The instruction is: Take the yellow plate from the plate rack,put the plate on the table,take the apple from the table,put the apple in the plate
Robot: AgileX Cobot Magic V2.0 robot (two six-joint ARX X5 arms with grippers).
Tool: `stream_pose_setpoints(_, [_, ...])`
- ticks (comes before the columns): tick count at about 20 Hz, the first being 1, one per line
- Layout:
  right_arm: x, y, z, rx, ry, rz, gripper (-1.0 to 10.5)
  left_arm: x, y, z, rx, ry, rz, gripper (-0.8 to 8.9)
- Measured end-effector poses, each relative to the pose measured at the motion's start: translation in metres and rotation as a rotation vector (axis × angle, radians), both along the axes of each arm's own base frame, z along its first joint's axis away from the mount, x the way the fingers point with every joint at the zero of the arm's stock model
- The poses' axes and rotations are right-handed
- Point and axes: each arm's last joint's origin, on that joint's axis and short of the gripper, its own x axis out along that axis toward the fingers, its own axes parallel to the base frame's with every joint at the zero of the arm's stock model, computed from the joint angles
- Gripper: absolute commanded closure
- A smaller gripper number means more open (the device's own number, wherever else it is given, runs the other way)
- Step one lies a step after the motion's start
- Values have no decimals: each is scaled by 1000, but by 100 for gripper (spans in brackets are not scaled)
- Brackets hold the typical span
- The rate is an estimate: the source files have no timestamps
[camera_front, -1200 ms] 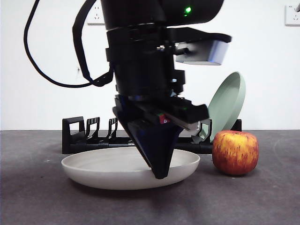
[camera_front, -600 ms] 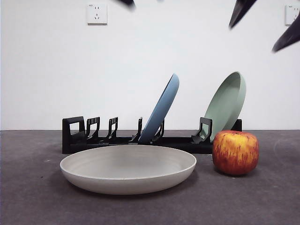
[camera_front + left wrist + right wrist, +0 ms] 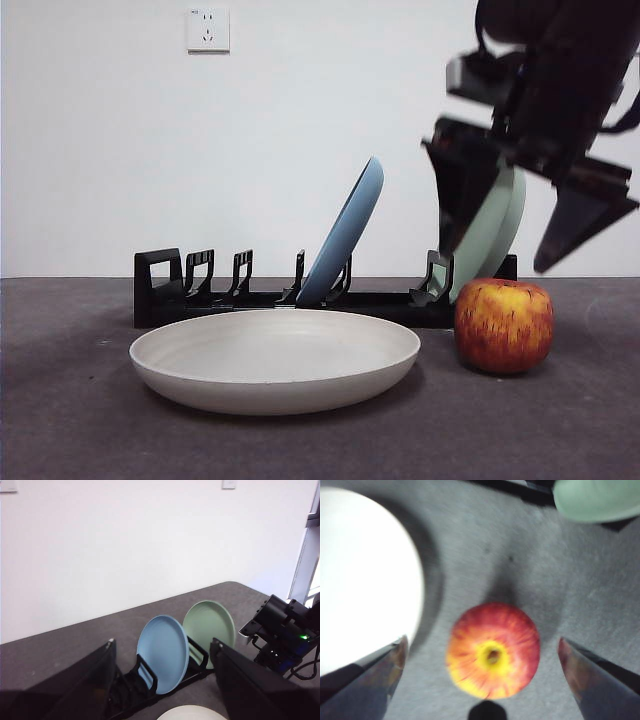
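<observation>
The right gripper grabs the apple around its round body (image 3: pixel 503 330) next, to put the apple in the plate (image 3: pixel 274 355).
The white plate (image 3: pixel 275 360) lies flat on the table (image 3: pixel 80 420), in front of the black plate rack (image 3: pixel 200 290). The apple (image 3: pixel 503 325) stands on the table just right of the plate. My right gripper (image 3: pixel 495 260) is open and hangs above the apple, one jaw on each side, not touching it. In the right wrist view the apple (image 3: pixel 492 650) sits between the open jaws of the right gripper (image 3: pixel 482 641), with the white plate (image 3: pixel 365 575) beside it. My left gripper (image 3: pixel 161 645) is open, empty and high above the rack (image 3: pixel 135 680).
A blue plate (image 3: pixel 345 235) and a pale green plate (image 3: pixel 495 225) lean in the rack; the green one stands right behind the right gripper. They also show in the left wrist view (image 3: pixel 162 652) (image 3: pixel 210 630). A white wall backs the table.
The left arm let go of the white plate and rose out of the front view. The right gripper came down from the top right to just above the apple.
</observation>
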Motion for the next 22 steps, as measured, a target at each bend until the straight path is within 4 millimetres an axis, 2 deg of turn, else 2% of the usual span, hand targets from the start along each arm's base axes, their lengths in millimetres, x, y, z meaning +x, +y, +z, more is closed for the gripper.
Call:
stream_pose_setpoints(7, [15,6,-37,-54,91,2,448,0,1,-3,31,20,2,500])
stream_pose_setpoints(8, [16,6,-40,-59,102,2,489,0,1,-4,32,21,2,500])
stream_pose_setpoints(11, [17,7,-44,-61,109,2,943,0,1,-4,33,21,1,500])
stream_pose_setpoints(16, [17,7,-42,-64,114,2,958,-1,1,-6,53,34,1,500])
stream_pose_setpoints(18, [15,11,-27,-61,109,13,958,-1,1,-6,56,36,2,500])
stream_pose_setpoints(22, [14,48,43,38,-88,110,959,0,2,-6,60,31,48,500])
